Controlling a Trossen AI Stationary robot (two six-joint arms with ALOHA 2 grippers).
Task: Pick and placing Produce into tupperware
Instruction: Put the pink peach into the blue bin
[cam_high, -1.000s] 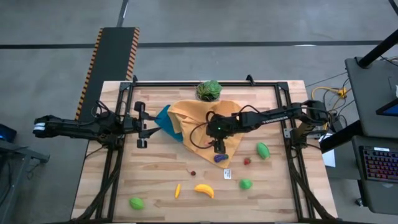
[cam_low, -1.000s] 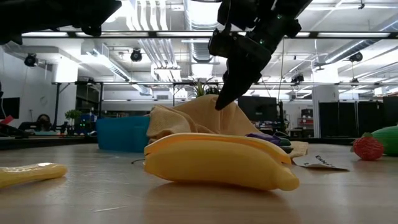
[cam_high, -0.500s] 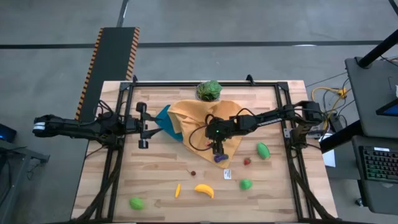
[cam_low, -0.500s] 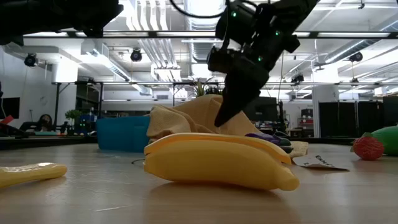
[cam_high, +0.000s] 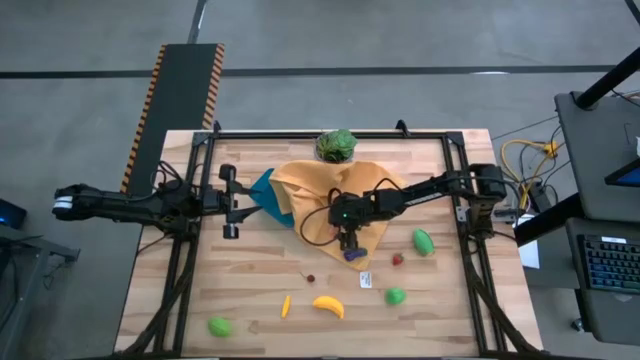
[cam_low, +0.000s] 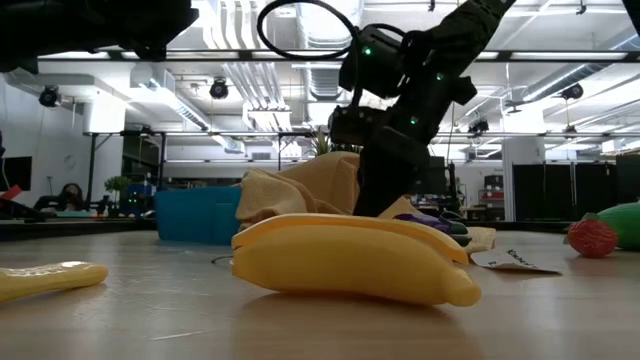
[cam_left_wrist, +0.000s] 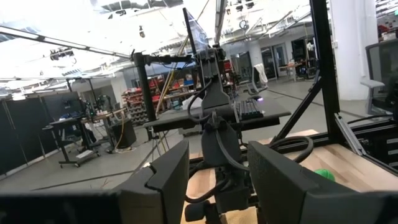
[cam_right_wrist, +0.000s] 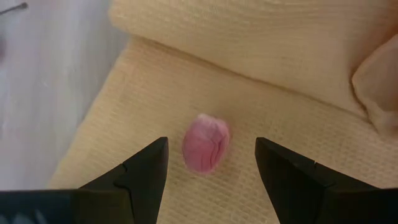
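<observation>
My right gripper is to take hold of the small pink produce piece by its rounded middle (cam_right_wrist: 204, 148) next. Then the piece can go into the blue tupperware.
A small purple-pink produce piece (cam_right_wrist: 206, 143) lies on the orange-yellow cloth (cam_right_wrist: 292, 56), farther in than the purple eggplant at the cloth's near corner (cam_high: 354, 255). My right gripper (cam_right_wrist: 211, 169) is open low over it, one finger on each side and not touching. In the low view my right gripper (cam_low: 385, 190) is behind the banana (cam_low: 350, 260). The blue tupperware (cam_high: 262, 190) rests on the table at the cloth's left, partly covered by it. My left gripper (cam_high: 228, 201) is open and empty, raised at the table's left.
Loose on the wood are green pieces (cam_high: 423, 241) (cam_high: 396, 295) (cam_high: 219, 325), a banana (cam_high: 328, 305), a small orange-yellow piece (cam_high: 285, 305), a red one (cam_high: 397, 259) and a tiny brown one (cam_high: 310, 278). A potted plant (cam_high: 337, 146) stands at the far edge. A white tag (cam_high: 365, 281) lies by the cloth.
My right gripper has come down toward the cloth and the purple piece, its fingers staying open. The cloth and the produce have kept their places.
</observation>
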